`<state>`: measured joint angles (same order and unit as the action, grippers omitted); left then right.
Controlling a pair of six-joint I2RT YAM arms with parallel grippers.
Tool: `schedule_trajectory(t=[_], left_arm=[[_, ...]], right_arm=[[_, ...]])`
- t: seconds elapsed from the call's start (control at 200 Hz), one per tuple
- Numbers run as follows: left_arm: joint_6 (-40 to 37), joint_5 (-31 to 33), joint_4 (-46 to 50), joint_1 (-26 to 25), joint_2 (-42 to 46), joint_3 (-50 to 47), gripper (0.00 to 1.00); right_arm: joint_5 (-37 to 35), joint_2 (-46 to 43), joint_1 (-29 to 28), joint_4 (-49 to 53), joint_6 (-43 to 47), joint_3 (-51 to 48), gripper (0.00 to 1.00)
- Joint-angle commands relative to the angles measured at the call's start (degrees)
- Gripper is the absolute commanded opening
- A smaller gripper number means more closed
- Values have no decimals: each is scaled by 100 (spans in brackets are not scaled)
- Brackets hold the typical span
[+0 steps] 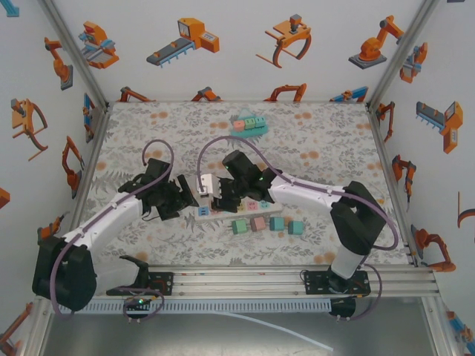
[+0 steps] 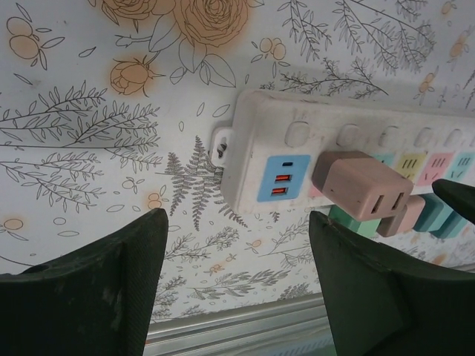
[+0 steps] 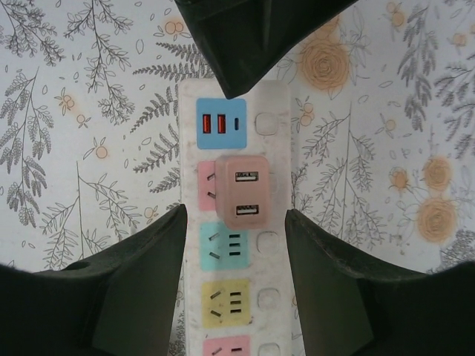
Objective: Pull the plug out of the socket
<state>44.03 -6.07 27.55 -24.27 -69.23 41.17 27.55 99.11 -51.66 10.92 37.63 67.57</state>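
Observation:
The pink plug should come straight off the socket, so my right gripper next needs to grip its body by its two long sides, facing its USB ports.
A white power strip with coloured sockets lies on the floral table. A pink plug with two USB ports sits in its pink socket, next to the blue USB panel. My right gripper hovers over the strip at the plug, its fingers open above both long sides. My left gripper hangs short of the strip's end, open, with bare table between its fingers. The plug lies ahead and to its right. From above, the left gripper and right gripper face each other over the strip.
Several small coloured cube plugs lie in a row just in front of the strip. A teal holder with more cubes stands at the back. The table's near metal rail runs well in front of the left gripper.

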Motion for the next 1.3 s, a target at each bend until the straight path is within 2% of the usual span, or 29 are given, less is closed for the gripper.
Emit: schedule_trajectory(t=[0.0, 0.195, 0.461, 0.741, 1.292], left_arm=[[-149, -143, -212, 37, -85, -3, 68], [-289, -332, -306, 28, -460, 23, 66], [-967, -206, -111, -50, -938, 224, 65], [-1079, -428, -303, -126, -1395, 295, 64], [-1347, -48, 213, -154, -1881, 493, 63]], right_arm=[[403, 167, 111, -69, 113, 323, 53], [406, 487, 152, -92, 100, 445, 51], [575, 768, 150, -69, 52, 564, 42], [583, 838, 156, -88, -60, 573, 35], [911, 861, 165, 33, -216, 802, 22]])
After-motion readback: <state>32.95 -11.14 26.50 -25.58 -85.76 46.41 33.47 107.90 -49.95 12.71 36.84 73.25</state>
